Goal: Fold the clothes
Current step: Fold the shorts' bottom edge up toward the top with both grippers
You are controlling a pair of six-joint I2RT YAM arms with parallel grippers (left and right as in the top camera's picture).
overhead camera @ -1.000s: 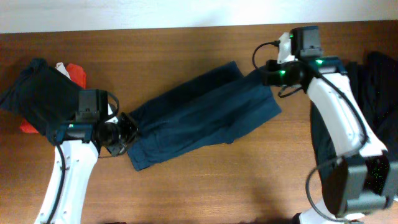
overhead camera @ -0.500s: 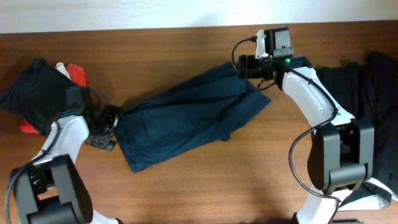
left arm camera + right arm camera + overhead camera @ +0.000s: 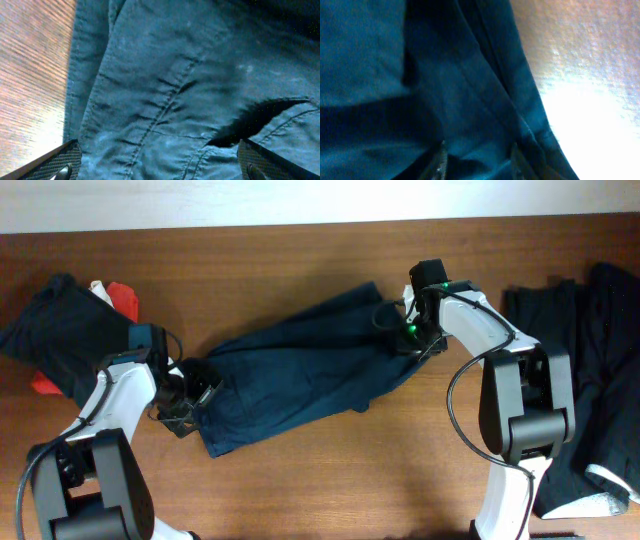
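The left gripper grabs the navy-blue trousers point(image 3: 300, 375) by the seamed cloth at their end point(image 3: 222, 428) next, to fold that end over the rest.
The navy-blue trousers point(image 3: 300, 375) lie spread slantwise across the middle of the table, and they fill the left wrist view point(image 3: 190, 90) and the right wrist view point(image 3: 420, 75). My left gripper point(image 3: 190, 395) hovers at their lower left end, open wide. Its fingers point(image 3: 60, 160) stand at both bottom corners of the wrist view, with flat seamed cloth between them. My right gripper point(image 3: 410, 330) is low over the upper right end. There its jaws stand partly apart point(image 3: 477, 162), straddling a raised fold of cloth.
A dark garment point(image 3: 60, 320) lies bunched at the far left, with something red point(image 3: 122, 298) and white beside it. More black clothes point(image 3: 600, 330) are piled along the right edge. Bare wooden table point(image 3: 330, 480) shows in front.
Both grippers let go of the trousers and opened. The left swung out left, then came back over the lower left end. The right came down onto the upper right end, its jaws widening.
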